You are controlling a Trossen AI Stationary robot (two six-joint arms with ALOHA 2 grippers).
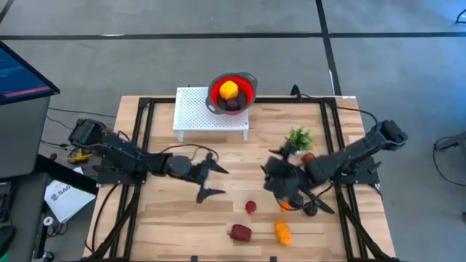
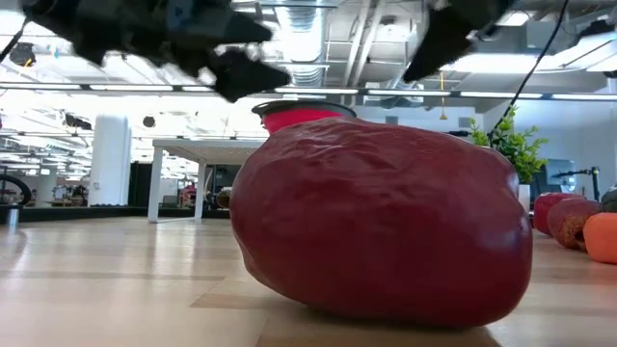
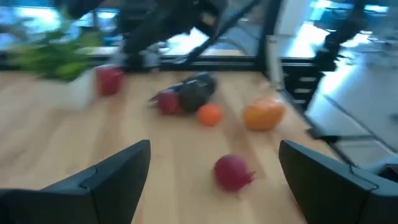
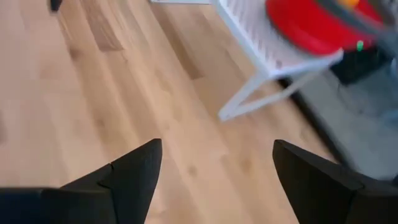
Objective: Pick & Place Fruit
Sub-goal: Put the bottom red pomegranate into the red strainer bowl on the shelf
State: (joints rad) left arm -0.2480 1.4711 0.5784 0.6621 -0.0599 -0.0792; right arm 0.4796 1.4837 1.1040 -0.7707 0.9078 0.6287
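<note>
The small red piece needs my left gripper on its round body (image 1: 250,207) (image 3: 232,173) next. Then I can pick and place the fruit.
My left gripper (image 1: 217,180) (image 3: 214,180) is open and empty above the table's middle, pointing toward the right. Loose fruit lies on the wood ahead of it: a small red piece (image 1: 250,207) (image 3: 233,171), a maroon piece (image 1: 240,232) (image 2: 381,222), an orange piece (image 1: 282,231) (image 3: 263,115), a small orange one (image 1: 285,206) (image 3: 210,115) and a near-black one (image 1: 309,209) (image 3: 196,93). My right gripper (image 1: 275,161) (image 4: 217,180) is open and empty above the table, right of the middle, facing the red bowl (image 1: 231,91) (image 4: 311,28). The bowl holds a yellow piece (image 1: 228,89) and a dark maroon piece (image 1: 233,104).
The red bowl stands on a white perforated rack (image 1: 200,113) (image 4: 261,53) at the table's far edge. A small green plant (image 1: 298,137) (image 3: 50,53) with a red piece (image 1: 307,156) (image 3: 109,81) beside it stands at the right. Black frame rails (image 1: 142,138) run along both sides.
</note>
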